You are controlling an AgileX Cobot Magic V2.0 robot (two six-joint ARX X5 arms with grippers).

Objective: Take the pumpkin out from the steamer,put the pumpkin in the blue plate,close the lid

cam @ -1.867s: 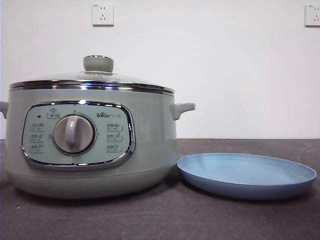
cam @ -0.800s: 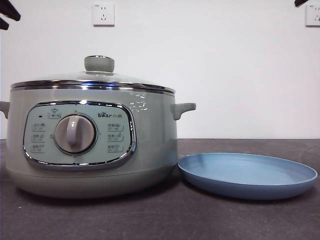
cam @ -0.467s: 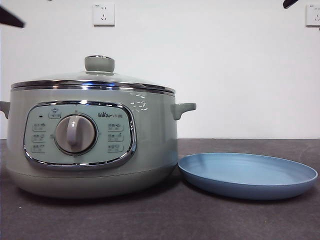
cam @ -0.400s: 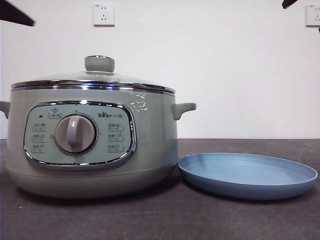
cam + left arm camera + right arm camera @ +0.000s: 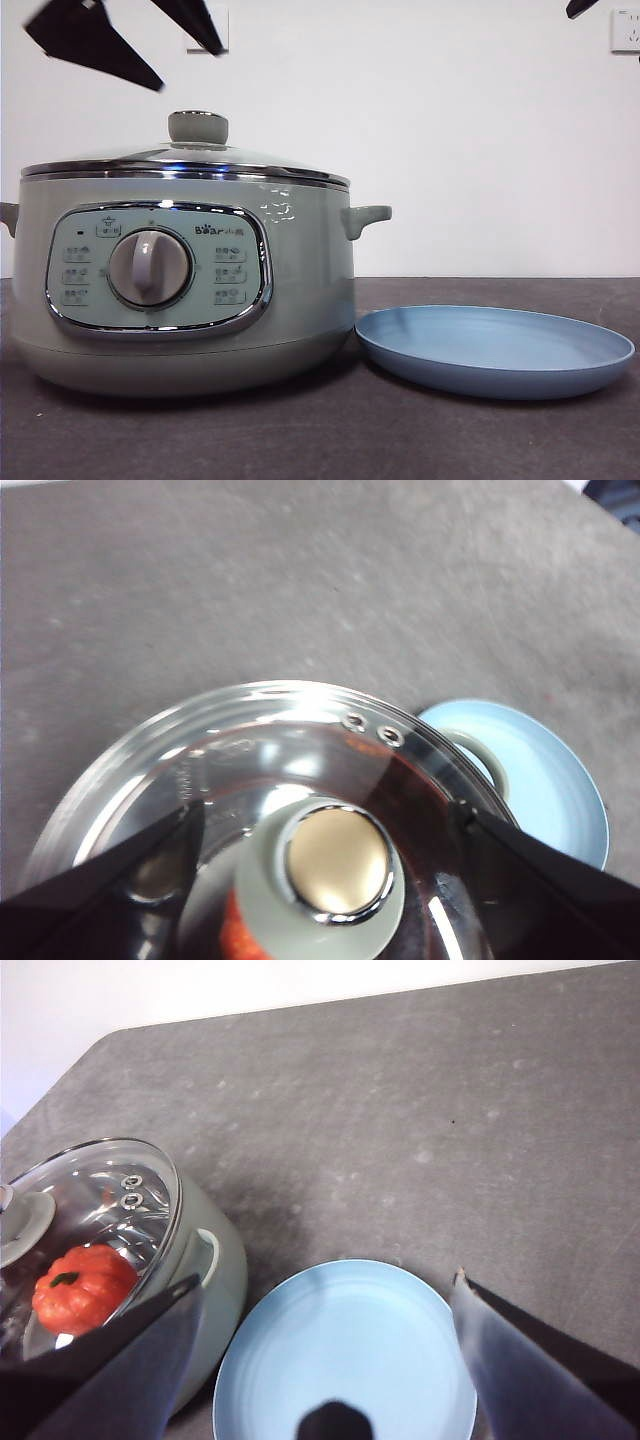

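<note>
My left gripper grabs the glass lid by its knob (image 5: 198, 128) next, to open the steamer (image 5: 180, 285) and reach the pumpkin inside.
The sage-green steamer (image 5: 180, 285) stands on the left of the table with its glass lid (image 5: 185, 160) on. The pumpkin (image 5: 82, 1285) lies inside and shows orange-red through the glass in the right wrist view; a sliver also shows in the left wrist view (image 5: 238, 938). My left gripper (image 5: 190, 70) is open and hangs just above the lid's knob (image 5: 197, 127), with a jaw on either side of the knob (image 5: 335, 865) and apart from it. The blue plate (image 5: 495, 350) lies empty to the steamer's right. My right gripper (image 5: 327, 1278) is open, high above the plate (image 5: 345, 1360).
The steamer's side handle (image 5: 365, 218) sticks out toward the plate. The dark grey tabletop (image 5: 420, 1130) stretches behind and to the right of the plate. A white wall with sockets (image 5: 625, 30) stands behind.
My left gripper has come down and to the right from the top left corner and now hangs over the lid's knob. The right gripper's tip has come into view at the top right corner.
</note>
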